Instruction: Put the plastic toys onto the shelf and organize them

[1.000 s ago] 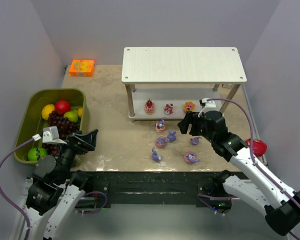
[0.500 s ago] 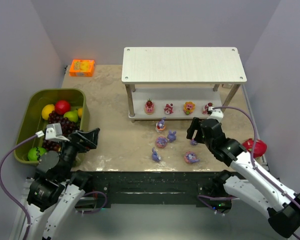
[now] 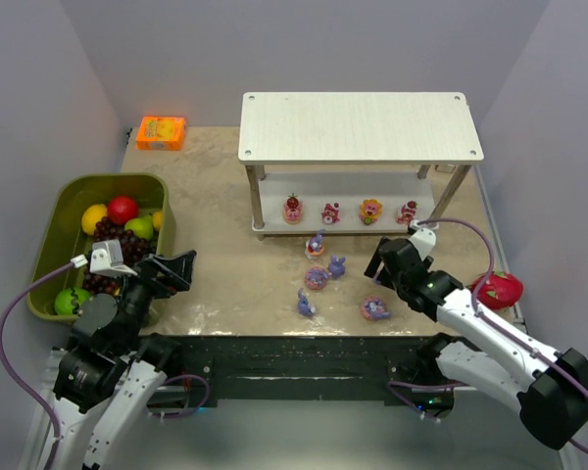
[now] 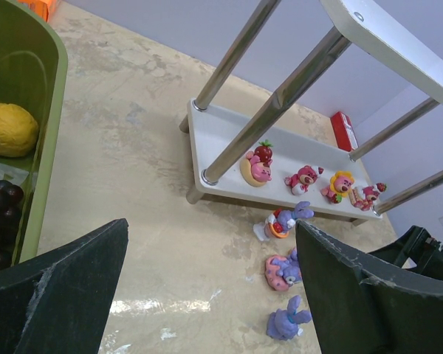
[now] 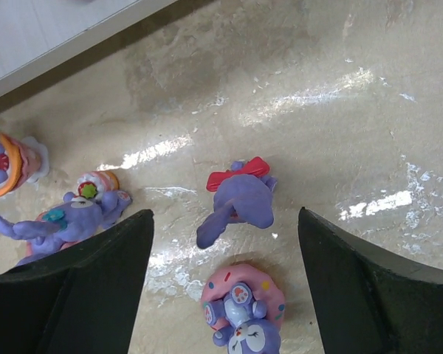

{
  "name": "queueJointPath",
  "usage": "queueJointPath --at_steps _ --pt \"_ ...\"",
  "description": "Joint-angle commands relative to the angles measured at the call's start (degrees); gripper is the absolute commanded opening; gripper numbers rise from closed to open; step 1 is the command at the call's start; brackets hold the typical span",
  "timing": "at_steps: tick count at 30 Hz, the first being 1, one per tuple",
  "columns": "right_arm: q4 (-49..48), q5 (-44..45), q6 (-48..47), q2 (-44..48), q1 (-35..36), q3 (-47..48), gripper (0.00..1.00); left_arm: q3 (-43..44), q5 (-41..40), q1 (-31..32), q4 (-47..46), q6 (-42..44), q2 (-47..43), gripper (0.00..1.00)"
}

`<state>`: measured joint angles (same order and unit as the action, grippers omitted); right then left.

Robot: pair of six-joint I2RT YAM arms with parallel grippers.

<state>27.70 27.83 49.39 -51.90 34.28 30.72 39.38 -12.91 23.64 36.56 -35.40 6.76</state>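
I need to grab the bunny with the red bow by its purple head [image 5: 244, 198] next with my right gripper, so that its base stays free.
The white shelf [image 3: 361, 127] stands at the back; its lower board [image 4: 229, 140] carries a row of small red, pink and yellow figures [image 3: 293, 209] [image 3: 330, 211] [image 3: 370, 210] [image 3: 408, 211]. Several purple bunnies lie on the table in front of it [image 3: 315, 244] [image 3: 336, 265] [image 3: 305, 305] [image 3: 374, 309]. My right gripper [image 3: 382, 262] hangs open just above a bunny with a red bow [image 5: 241, 200], next to one on a pink donut [image 5: 244, 310]; its fingers touch neither. My left gripper [image 3: 171, 269] stands open and empty beside the bin, left of the bunnies [image 4: 284, 269].
An olive-green bin [image 3: 113, 177] with fruit sits at the left, close to the left arm. An orange box [image 3: 161, 132] lies at the back left. A pink-red dragon fruit [image 3: 498, 290] rests at the right edge beside the right arm.
My right gripper has drawn back from the shelf's lower board toward the near side, leaving a pink figure at the row's right end. It now hovers over the bunnies. The left arm barely moved.
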Motion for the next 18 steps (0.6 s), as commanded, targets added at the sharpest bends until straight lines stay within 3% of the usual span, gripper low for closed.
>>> queueJointPath --at_steps 1,11,18 --pt "-5.3 2.7 2.8 -2.3 0.2 -1.1 0.82 1.0 -1.1 -0.3 -0.6 -0.4 0.0 1.00" --pt "-9.3 3.8 2.1 -6.5 0.2 -2.1 0.80 1.0 -1.5 -0.3 -0.2 -0.5 0.1 0.99" --pt "-7.9 5.4 2.3 -7.1 0.1 -1.4 0.72 1.1 -1.6 -0.3 -0.2 -0.5 -0.1 0.99"
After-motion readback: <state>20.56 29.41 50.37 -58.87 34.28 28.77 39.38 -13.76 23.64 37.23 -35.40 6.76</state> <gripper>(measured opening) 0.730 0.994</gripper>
